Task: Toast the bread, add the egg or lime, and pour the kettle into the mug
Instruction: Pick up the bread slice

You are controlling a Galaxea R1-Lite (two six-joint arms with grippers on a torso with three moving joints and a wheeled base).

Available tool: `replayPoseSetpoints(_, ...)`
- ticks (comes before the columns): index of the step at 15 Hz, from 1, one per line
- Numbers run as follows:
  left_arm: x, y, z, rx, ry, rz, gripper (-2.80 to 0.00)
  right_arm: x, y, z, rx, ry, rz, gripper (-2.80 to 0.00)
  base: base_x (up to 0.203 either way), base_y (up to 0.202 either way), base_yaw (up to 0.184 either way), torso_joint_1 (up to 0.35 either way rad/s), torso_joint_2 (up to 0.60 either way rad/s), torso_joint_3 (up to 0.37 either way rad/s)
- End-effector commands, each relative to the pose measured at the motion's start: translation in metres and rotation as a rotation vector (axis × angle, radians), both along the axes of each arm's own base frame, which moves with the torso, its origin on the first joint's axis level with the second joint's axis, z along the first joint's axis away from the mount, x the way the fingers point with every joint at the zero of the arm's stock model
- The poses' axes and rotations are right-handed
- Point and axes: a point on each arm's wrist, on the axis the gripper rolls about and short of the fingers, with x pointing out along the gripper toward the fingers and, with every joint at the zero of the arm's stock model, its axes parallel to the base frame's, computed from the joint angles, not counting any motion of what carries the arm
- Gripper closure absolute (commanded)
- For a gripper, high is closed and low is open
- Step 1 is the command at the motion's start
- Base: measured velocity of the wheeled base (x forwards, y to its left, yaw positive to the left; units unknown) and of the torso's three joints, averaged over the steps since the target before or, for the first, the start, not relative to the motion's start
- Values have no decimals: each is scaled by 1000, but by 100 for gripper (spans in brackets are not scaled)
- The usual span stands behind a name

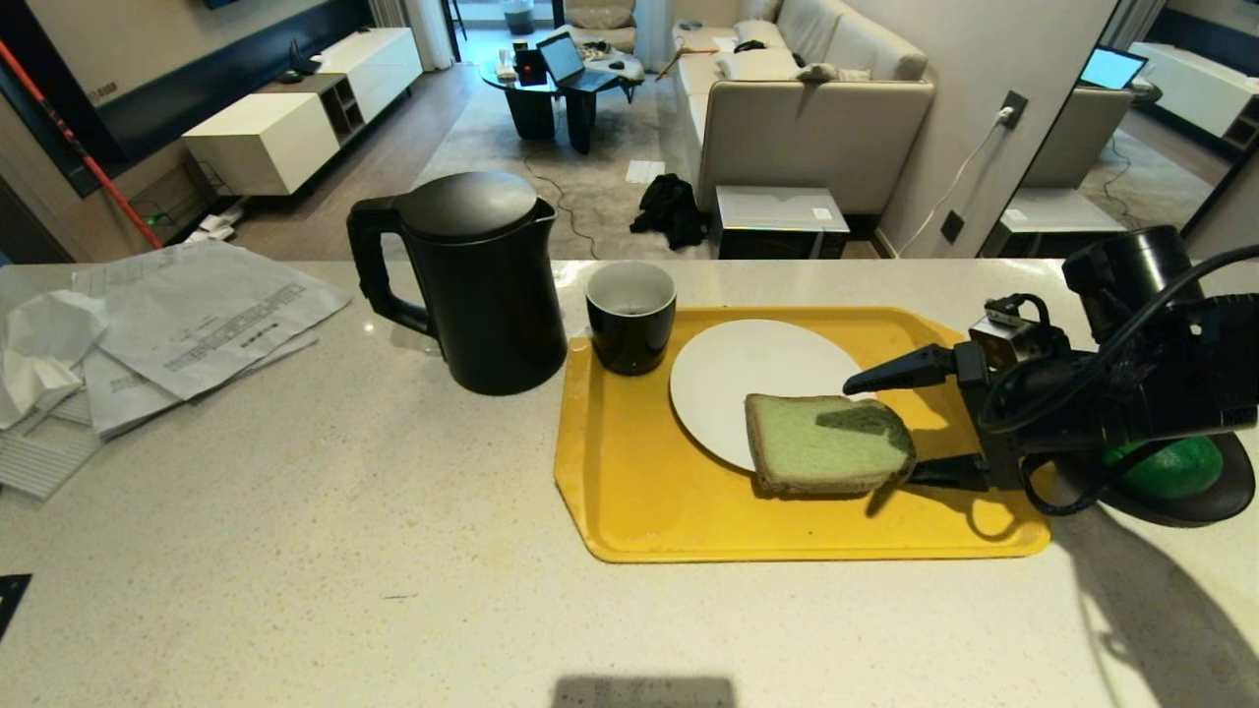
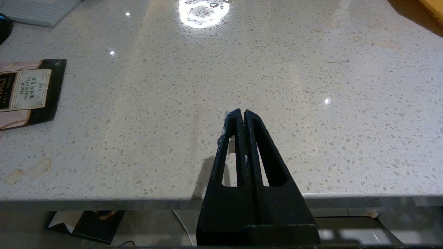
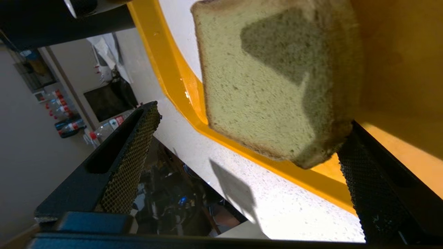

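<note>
The bread needs its straight end free for toasting, so I should grab it next by its rounded crust end (image 1: 903, 446) with my right gripper and leave the bread's straight end free.
The bread (image 1: 826, 442) lies flat, half on the white plate (image 1: 757, 374) and half on the yellow tray (image 1: 639, 492). My right gripper (image 1: 878, 433) is open at the slice's right edge, one finger above it and one low beside it on the tray. In the right wrist view the bread (image 3: 273, 86) sits between the fingers of the open right gripper (image 3: 251, 117). The black kettle (image 1: 472, 285) stands left of the tray. The mug (image 1: 630, 317) is on the tray's far left corner. The lime (image 1: 1175, 467) shows behind my right arm. No egg is in view. My left gripper (image 2: 243, 112) is shut and empty.
Loose papers (image 1: 197, 315) and crumpled tissue (image 1: 39, 354) cover the counter's left side. A tea packet (image 2: 24, 93) lies near the left gripper. The lime rests in a dark dish (image 1: 1180, 506) right of the tray. The counter's far edge runs behind the kettle.
</note>
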Motion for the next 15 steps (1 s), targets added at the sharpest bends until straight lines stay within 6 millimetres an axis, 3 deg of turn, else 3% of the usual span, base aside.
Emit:
replayPoseSetpoints(1, 0, 0, 0, 0, -1, 1, 0, 3, 4, 2, 15, 8, 3, -280, 0, 0, 0, 0, 0, 0)
replayPoseSetpoints(2, 0, 0, 0, 0, -1, 1, 0, 4, 4, 3, 17, 8, 2, -280, 0, 0, 0, 0, 0, 0)
replayPoseSetpoints(3, 0, 0, 0, 0, -1, 0, 0, 4, 4, 2, 17, 11, 3, 0, 0, 0, 0, 0, 0, 0)
replayPoseSetpoints(9, 0, 0, 0, 0, -1, 1, 0, 1, 4, 6, 25, 1, 6, 0, 0, 0, 0, 0, 0, 0)
replayPoseSetpoints(13, 0, 0, 0, 0, -1, 0, 0, -9, 2, 21, 31, -47, 7, 0, 0, 0, 0, 0, 0, 0)
replayPoseSetpoints(15, 0, 0, 0, 0, -1, 1, 0, -24, 1, 37, 37, -101, 13, 0, 0, 0, 0, 0, 0, 0)
